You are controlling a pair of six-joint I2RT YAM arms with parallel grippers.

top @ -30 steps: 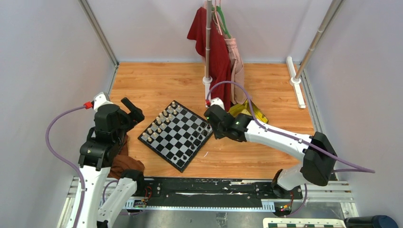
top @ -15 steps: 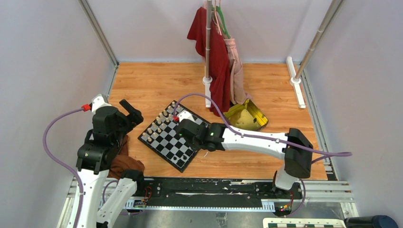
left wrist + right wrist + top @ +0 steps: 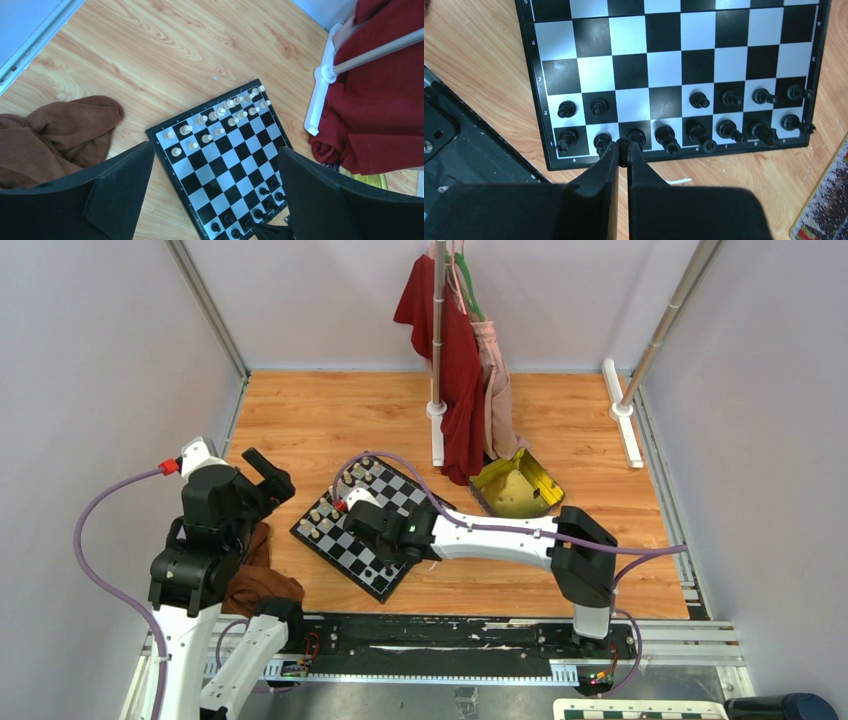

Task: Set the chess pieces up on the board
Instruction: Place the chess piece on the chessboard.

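Note:
The small black piece, high by the crowded first row, would land short, so my right gripper must keep it and first move about 6 cm down and about 3 cm outward to the empty white second-row square, then let go.
The board lies at an angle on the wooden table; it also shows in the left wrist view and the right wrist view. Cream pieces fill its far-left rows. Black pieces stand in its two near-right rows. My right gripper is shut on a small black piece, held over the first row near the board's edge; in the top view it hangs over the board. My left gripper is open and empty, high above the board's left side.
A brown cloth lies left of the board. A shiny gold tray sits right of the board. A rack pole with red and pink garments stands behind. A second pole base is at the far right.
My right arm has swung left from beside the gold tray to over the board's black rows. My left arm has drifted slightly left.

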